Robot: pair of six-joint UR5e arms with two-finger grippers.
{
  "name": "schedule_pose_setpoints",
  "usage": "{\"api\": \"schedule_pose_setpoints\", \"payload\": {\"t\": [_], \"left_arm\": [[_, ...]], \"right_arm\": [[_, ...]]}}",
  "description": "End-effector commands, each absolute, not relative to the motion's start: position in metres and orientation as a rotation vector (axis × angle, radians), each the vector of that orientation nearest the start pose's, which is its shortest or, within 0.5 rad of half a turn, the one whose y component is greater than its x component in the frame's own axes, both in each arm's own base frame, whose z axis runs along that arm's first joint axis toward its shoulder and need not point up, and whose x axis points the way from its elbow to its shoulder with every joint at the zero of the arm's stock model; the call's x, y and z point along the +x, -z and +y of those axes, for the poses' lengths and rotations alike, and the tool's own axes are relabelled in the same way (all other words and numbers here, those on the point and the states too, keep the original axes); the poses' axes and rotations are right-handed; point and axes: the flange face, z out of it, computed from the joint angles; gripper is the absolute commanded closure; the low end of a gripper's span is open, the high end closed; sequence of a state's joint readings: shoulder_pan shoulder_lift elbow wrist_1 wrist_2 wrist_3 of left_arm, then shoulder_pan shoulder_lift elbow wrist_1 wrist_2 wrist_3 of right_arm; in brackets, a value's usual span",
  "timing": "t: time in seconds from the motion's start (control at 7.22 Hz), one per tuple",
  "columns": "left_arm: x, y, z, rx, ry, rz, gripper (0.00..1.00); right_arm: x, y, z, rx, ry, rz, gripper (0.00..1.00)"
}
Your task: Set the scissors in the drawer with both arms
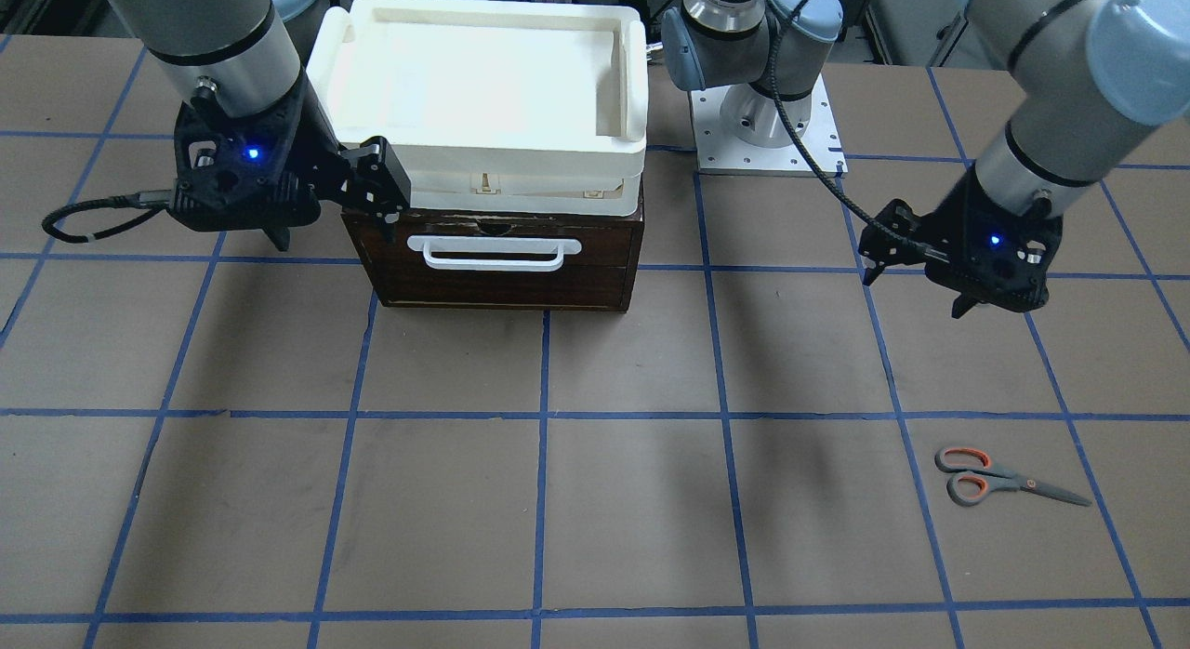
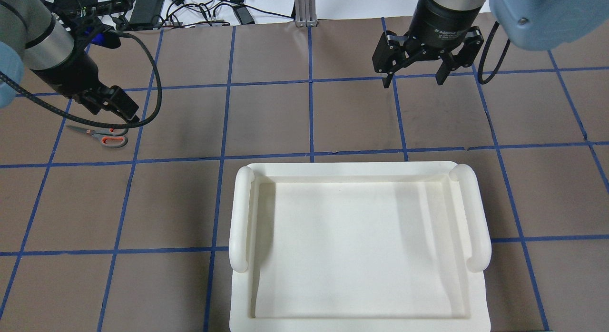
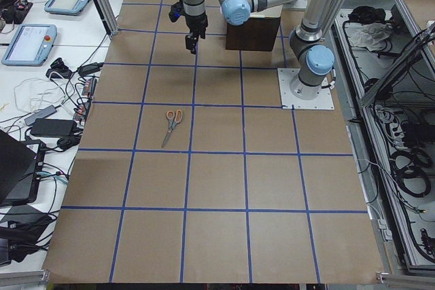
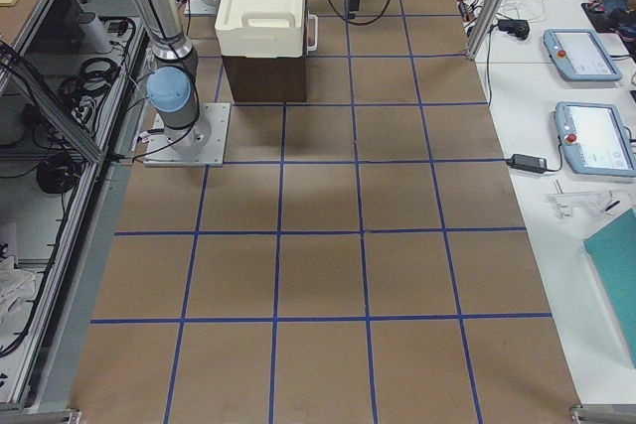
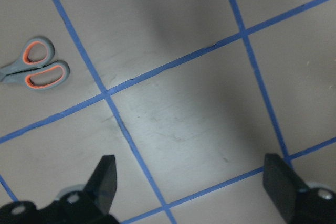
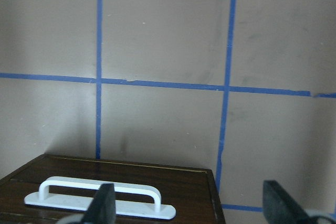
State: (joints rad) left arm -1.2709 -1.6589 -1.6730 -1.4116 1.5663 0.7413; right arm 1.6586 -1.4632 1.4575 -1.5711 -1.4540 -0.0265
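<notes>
My left gripper should hold the scissors by their stems between finger loops and pivot (image 1: 1006, 478) next, and put them in the drawer (image 1: 502, 258).
The scissors (image 1: 1009, 478) lie flat on the brown table mat, shut; they also show in the overhead view (image 2: 102, 134), the exterior left view (image 3: 172, 125) and the left wrist view (image 5: 34, 67). My left gripper (image 1: 916, 291) (image 5: 191, 179) hangs open and empty above the mat, short of the scissors (image 2: 119, 108). The dark brown drawer (image 1: 502, 258) is shut, its white bar handle (image 6: 100, 200) facing the mat. My right gripper (image 1: 333, 229) is open and empty, hovering in front of the drawer's front, near one corner (image 2: 412, 83) (image 6: 189, 200).
A white plastic tray (image 1: 483, 82) sits on top of the drawer cabinet and hides it in the overhead view (image 2: 240, 213). The left arm's base plate (image 1: 767, 138) stands beside the cabinet. Blue tape lines grid the mat. Pendants and cables lie beyond the far edge.
</notes>
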Motion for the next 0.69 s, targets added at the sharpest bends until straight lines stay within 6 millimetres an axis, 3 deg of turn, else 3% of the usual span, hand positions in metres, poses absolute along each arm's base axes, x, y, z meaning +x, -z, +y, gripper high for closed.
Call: {"api": "schedule_pose_setpoints", "payload": {"t": [0.0, 0.28, 0.42, 0.55], "left_arm": [[0.113, -0.371, -0.557, 0.999, -0.038, 2.954, 0.0], [0.159, -0.336, -0.58, 1.277, -0.009, 2.777, 0.0], [0.168, -0.315, -0.591, 1.481, -0.017, 2.656, 0.0], [0.182, -0.3, -0.599, 1.588, -0.021, 2.592, 0.0]], "right_arm": [[0.212, -0.459, -0.543, -0.368, -0.037, 2.872, 0.0], [0.236, -0.429, -0.548, -0.875, -0.065, 2.75, 0.0], [0.239, -0.423, -0.548, -1.043, -0.066, 2.682, 0.0], [0.246, -0.416, -0.543, -1.334, -0.075, 2.519, 0.01]]}}
